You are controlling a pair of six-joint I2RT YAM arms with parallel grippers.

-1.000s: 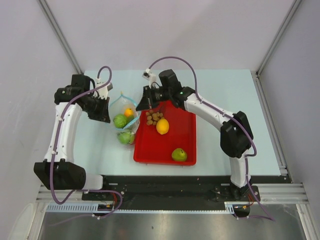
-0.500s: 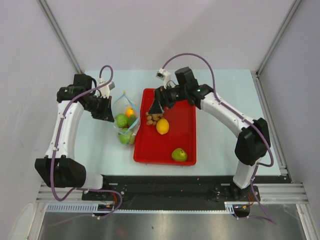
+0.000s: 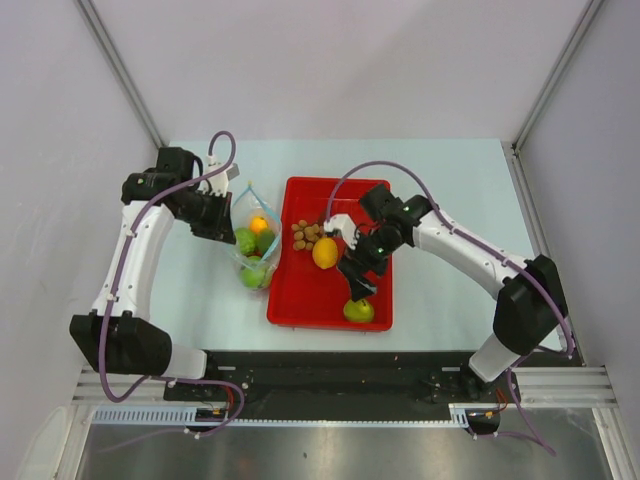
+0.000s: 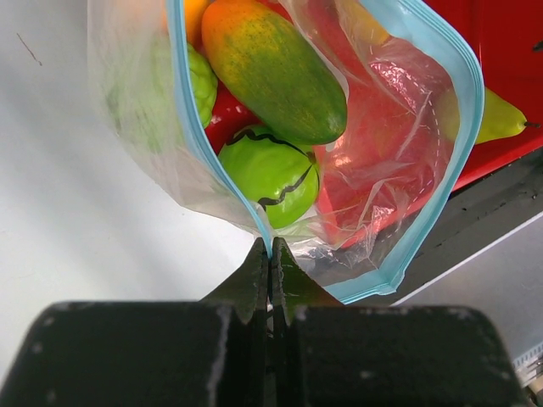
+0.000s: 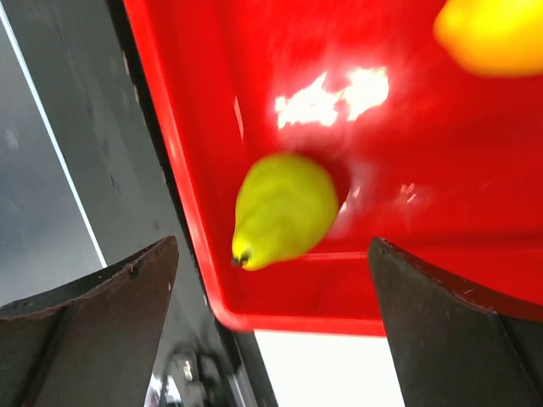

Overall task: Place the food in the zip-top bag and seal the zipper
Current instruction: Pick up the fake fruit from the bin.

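My right gripper grabs the yellow-green fruit (image 5: 284, 208) across its narrow stem end (image 5: 256, 243) next, so the fruit's wide body goes first into the zip-top bag.
The clear zip-top bag (image 3: 251, 245) lies left of the red tray, with green round fruits (image 4: 273, 172), a mango (image 4: 273, 69) and an orange piece inside. My left gripper (image 3: 221, 214) is shut on the light-blue zipper (image 4: 197, 136) at the bag's mouth, which gapes open. My right gripper (image 3: 358, 285) hangs open over the near end of the tray, its fingers apart on either side of a yellow-green fruit (image 5: 284, 208) and not touching it. In the tray also lie a yellow lemon (image 3: 325, 253) and several brown nuts (image 3: 308, 233).
The red tray (image 3: 378, 262) sits mid-table, its near rim (image 5: 174, 182) close to the black rail at the table's front edge. White walls and metal posts enclose the table at the back and sides.
My right gripper has opened and swung from the tray's far left corner by the bag to the near end, over the yellow-green fruit. The left gripper keeps its hold on the bag.
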